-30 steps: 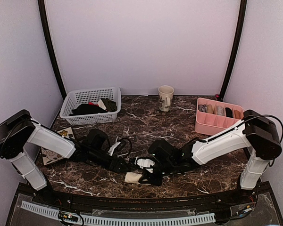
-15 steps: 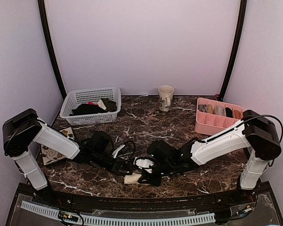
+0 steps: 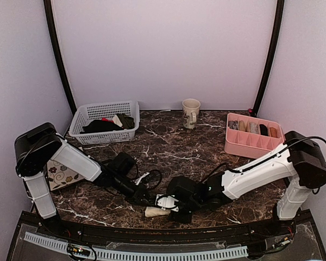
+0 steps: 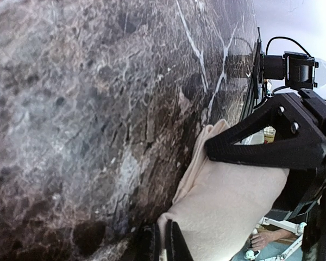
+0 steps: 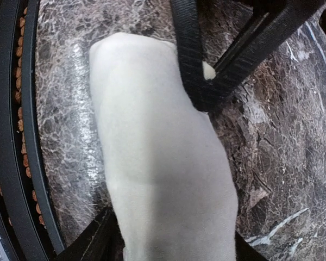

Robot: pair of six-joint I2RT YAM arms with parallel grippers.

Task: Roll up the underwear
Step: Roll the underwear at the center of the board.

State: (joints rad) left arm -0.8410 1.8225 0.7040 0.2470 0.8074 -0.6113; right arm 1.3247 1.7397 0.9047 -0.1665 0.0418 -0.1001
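Observation:
The right gripper grabs the rolled underwear's middle next, across its sides, keeping the underwear rolled to fit the pink box.
The underwear point(image 3: 156, 211) is a cream-beige roll lying near the table's front edge. In the left wrist view the underwear point(image 4: 233, 212) fills the lower right, and my left gripper point(image 4: 164, 242) is shut, pinching a thin corner of it. From above, the left gripper point(image 3: 145, 200) sits at the roll's left end. My right gripper point(image 3: 167, 205) is at the roll's right end. In the right wrist view its jaws stand spread on either side of the roll point(image 5: 157, 163); the right gripper point(image 5: 168, 247) is open around it.
A white basket point(image 3: 104, 120) with dark garments stands at the back left. A mug point(image 3: 191, 112) is at the back centre, a pink divided box point(image 3: 252, 133) at the right. A floral tile point(image 3: 62, 175) lies under the left arm. The black front rail point(image 5: 11, 136) runs beside the roll.
The left gripper has closed on the cloth's corner. The right gripper's jaws have spread apart. Both arms and the cloth have shifted toward the front edge, and the cloth is now a tighter roll.

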